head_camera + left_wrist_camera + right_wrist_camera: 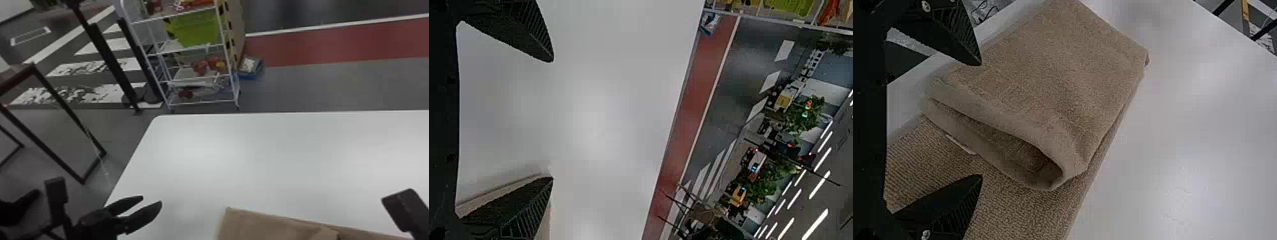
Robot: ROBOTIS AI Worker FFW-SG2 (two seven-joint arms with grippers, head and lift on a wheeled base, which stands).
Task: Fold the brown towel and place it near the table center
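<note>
My right gripper is going to grab the towel (pixel 1063 65) next by that raised edge (pixel 988 128), because the open edge of the doubled section stands up in a loop.
The brown towel (pixel 268 225) lies on the white table at the front edge of the head view. In the right wrist view the towel (pixel 1063 65) is partly folded, one section doubled over a ribbed layer, with an open loop at the fold. My left gripper (pixel 151 201) is left of the towel over the table's left side, fingers apart; in its wrist view the left gripper (pixel 552 119) holds nothing. At the head view's right edge is my right gripper (pixel 405 209). In its wrist view the right gripper (pixel 981 120) stands open over the towel's loop end, gripping nothing.
The white table (pixel 255 153) extends beyond and right of the towel, its left edge slanting down near my left gripper. Behind it stands a white shelf cart (pixel 201 78) with a green bin (pixel 198 30). Dark metal frames (pixel 68 110) stand on the floor at left.
</note>
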